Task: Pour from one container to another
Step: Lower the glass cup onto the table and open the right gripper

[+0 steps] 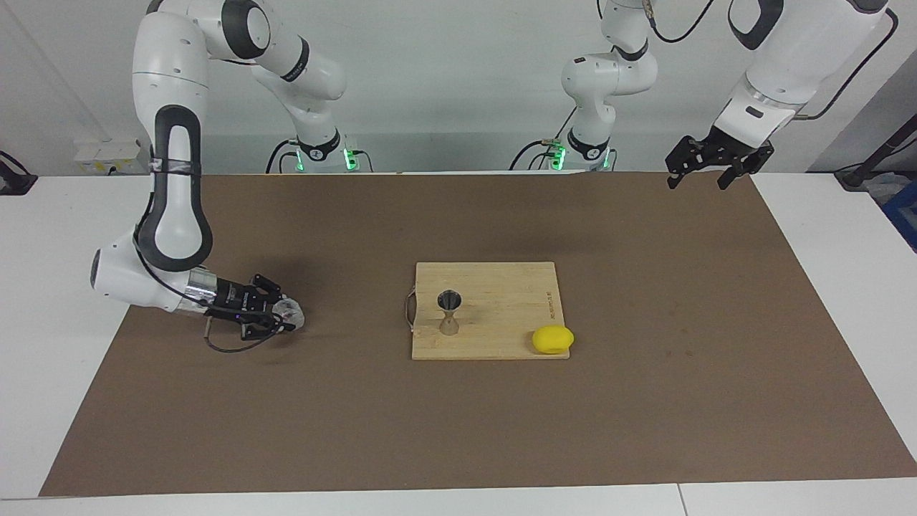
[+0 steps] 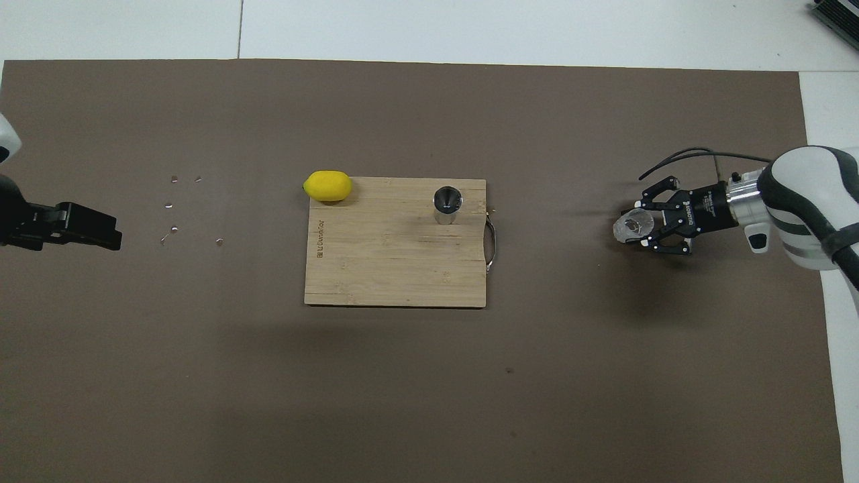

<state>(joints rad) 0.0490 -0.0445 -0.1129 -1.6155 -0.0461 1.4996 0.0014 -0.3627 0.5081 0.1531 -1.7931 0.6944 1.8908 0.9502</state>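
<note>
The glass tumbler's base (image 2: 632, 230) is low at the brown mat, so the tumbler would stand. It is now time for my right gripper to open.
The clear glass tumbler (image 1: 291, 313) (image 2: 629, 227) is held in my right gripper (image 1: 285, 315) (image 2: 639, 227), which is shut on it low over the brown mat, toward the right arm's end of the table and well apart from the board. I cannot tell whether the tumbler touches the mat. The steel hourglass jigger (image 1: 449, 314) (image 2: 447, 203) stands upright on the wooden cutting board (image 1: 501, 301) (image 2: 389, 268), near the board's handle end. My left gripper (image 1: 706, 175) (image 2: 100, 235) waits open and empty, raised over the mat's edge at the left arm's end.
A yellow lemon (image 1: 552, 339) (image 2: 327, 186) lies at the board's corner farthest from the robots, toward the left arm's end. Several small shiny bits (image 2: 173, 202) lie on the mat between the board and the left gripper.
</note>
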